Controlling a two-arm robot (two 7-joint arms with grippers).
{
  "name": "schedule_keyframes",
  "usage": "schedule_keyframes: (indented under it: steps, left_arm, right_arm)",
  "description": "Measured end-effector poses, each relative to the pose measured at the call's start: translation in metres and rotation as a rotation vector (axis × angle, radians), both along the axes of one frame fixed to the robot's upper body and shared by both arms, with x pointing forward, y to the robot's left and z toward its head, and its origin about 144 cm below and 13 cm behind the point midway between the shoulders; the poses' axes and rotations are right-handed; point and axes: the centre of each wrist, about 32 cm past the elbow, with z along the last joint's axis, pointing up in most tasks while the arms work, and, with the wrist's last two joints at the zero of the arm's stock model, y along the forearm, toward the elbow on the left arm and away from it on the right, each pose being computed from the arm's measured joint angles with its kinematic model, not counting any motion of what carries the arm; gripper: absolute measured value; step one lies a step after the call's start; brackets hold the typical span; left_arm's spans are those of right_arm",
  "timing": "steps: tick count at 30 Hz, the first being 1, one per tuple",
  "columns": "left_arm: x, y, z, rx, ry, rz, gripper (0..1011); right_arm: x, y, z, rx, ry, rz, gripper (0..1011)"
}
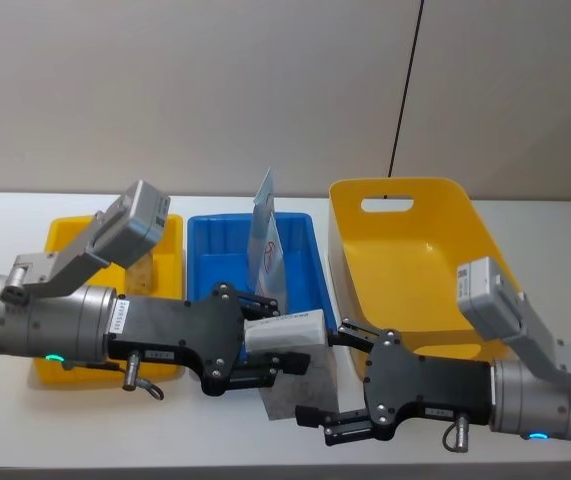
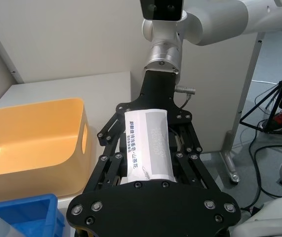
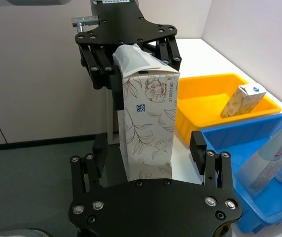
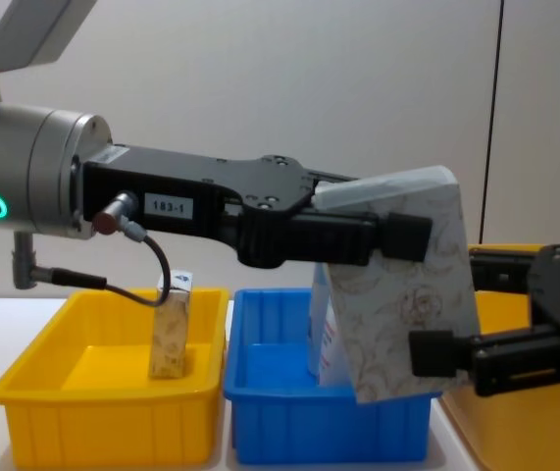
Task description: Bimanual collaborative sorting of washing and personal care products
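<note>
The flower-printed carton should go into the large yellow bin [image 1: 415, 270], so my right gripper should take hold of it by its lower end [image 1: 300, 393] next.
My left gripper [image 1: 275, 345] is shut on the top end of a whitish carton [image 3: 148, 123] printed with brown flowers, holding it in the air above the table's front edge. The carton's lower end hangs between the fingers [image 3: 210, 160] of my right gripper [image 1: 330, 378], which is open with a gap on each side. A smaller patterned carton [image 4: 170, 334] stands tilted in the yellow tray [image 1: 170, 235] on the left. A light-blue tube [image 1: 265, 235] with a red mark stands upright in the blue tray [image 1: 305, 240] in the middle.
A large yellow bin [image 1: 415, 250] with a handle slot sits at the right, behind my right arm. The white table runs to the wall behind the trays. A dark seam [image 1: 405, 90] runs down the wall.
</note>
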Motion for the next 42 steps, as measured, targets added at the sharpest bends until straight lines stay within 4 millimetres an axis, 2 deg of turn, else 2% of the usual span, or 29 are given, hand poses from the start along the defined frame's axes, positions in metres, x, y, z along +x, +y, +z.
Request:
schedule_keyframes:
  steps: [15,23,34,38,42]
  left_arm:
    - [0.0000,0.0000,0.0000,0.000,0.000,0.000,364]
    - [0.0000,0.0000,0.0000,0.000,0.000,0.000,364]
    - [0.0000,0.0000,0.0000,0.000,0.000,0.000,364]
    - [0.0000,0.0000,0.0000,0.000,0.000,0.000,364]
    - [0.0000,0.0001,0.0000,0.000,0.000,0.000,365]
  right_arm:
    - [0.0013,0.0055,-0.0006,-0.004,0.012,0.007,993]
    - [0.0016,0.0066,-0.0007,-0.004,0.015,0.008,807]
    - [0.0017,0.0074,-0.0010,-0.003,0.017,0.009,449]
    - [0.0016,0.0076,-0.0011,-0.003,0.018,0.010,391]
    - [0.0017,0.0077,-0.0011,-0.003,0.018,0.011,386]
